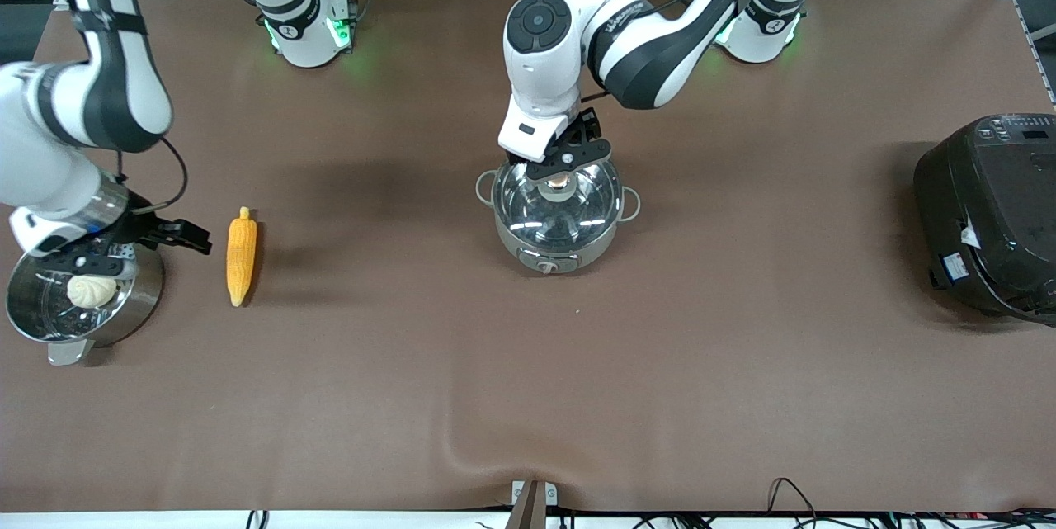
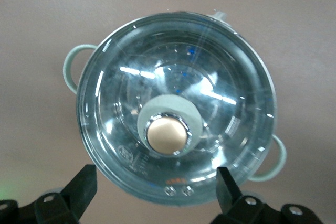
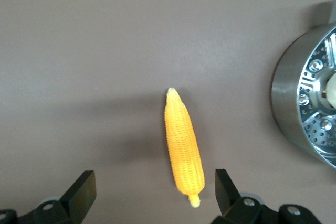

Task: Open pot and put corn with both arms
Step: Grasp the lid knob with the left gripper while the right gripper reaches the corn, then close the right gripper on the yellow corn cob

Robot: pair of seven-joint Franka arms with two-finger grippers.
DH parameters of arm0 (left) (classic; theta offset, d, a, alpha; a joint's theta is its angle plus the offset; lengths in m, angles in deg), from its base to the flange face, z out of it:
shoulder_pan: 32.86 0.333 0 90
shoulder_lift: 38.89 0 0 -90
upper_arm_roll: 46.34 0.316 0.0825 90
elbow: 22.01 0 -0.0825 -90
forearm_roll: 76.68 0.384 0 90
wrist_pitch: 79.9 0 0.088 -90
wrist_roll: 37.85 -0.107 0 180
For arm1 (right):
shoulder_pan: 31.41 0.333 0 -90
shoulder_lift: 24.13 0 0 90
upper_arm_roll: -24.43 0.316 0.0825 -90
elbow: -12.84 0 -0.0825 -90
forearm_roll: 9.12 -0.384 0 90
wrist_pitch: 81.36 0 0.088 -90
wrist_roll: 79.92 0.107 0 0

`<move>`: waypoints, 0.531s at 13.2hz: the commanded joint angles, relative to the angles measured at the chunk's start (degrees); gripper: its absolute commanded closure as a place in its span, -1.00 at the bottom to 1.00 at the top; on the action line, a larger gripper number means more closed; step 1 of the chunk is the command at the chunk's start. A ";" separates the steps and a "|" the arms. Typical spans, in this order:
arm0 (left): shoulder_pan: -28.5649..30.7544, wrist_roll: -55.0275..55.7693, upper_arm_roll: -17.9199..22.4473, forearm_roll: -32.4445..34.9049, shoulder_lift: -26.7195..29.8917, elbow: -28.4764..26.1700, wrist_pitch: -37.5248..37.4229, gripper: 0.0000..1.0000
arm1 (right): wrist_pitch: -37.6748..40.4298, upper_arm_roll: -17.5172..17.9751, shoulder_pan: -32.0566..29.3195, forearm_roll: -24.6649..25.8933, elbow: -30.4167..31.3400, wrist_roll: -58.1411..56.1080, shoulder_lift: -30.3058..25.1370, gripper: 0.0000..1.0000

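Observation:
My left gripper's fingers are above the glass lid (image 1: 528, 203), short of its knob (image 1: 560, 181), so closing now would miss. My left gripper should lower about 5 cm to the knob before it closes.
The steel pot (image 1: 555, 219) stands mid-table with its glass lid (image 1: 528, 203) on and the dial toward the front camera. My left gripper (image 1: 569, 159) hovers open over the lid's tan knob (image 1: 560, 180). In the left wrist view the lid (image 2: 220, 77) and knob (image 2: 166, 135) lie below the spread fingers (image 2: 83, 184), not touched. The yellow corn (image 1: 241, 255) lies on the table toward the right arm's end. My right gripper (image 1: 183, 234) is open and empty, above the corn's stem end. In the right wrist view the corn's (image 3: 184, 148) stem end lies between the fingers (image 3: 226, 187).
A steel steamer pot (image 1: 132, 306) with a cream bun (image 1: 91, 290) in it stands beside the corn at the right arm's end; its rim shows in the right wrist view (image 3: 286, 103). A black rice cooker (image 1: 990, 215) stands at the left arm's end. The table is covered in brown cloth (image 1: 660, 364).

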State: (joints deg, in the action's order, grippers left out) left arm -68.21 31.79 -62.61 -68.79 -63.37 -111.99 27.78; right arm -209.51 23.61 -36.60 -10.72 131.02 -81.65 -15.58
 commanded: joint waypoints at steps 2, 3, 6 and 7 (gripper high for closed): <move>-0.68 1.20 0.36 3.26 1.10 -6.17 4.90 -1.00 | -6.57 0.74 -0.78 0.46 6.61 -2.23 2.93 -1.00; -0.68 1.20 0.27 3.35 1.02 -6.26 5.52 -1.00 | -7.36 0.74 -0.52 0.46 6.70 -2.32 6.01 -1.00; -0.60 1.03 0.27 3.35 0.84 -6.35 7.89 -0.88 | -15.25 0.74 -1.21 0.46 9.07 -7.05 9.98 -1.00; -0.60 1.03 0.27 3.35 0.75 -6.53 9.20 -0.85 | -17.02 0.74 -1.13 0.46 9.16 -8.02 10.87 -1.00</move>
State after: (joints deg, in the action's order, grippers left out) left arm -68.42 31.78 -62.61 -66.99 -63.39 -117.29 34.44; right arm -223.52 23.94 -36.97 -10.68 139.60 -87.12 -5.95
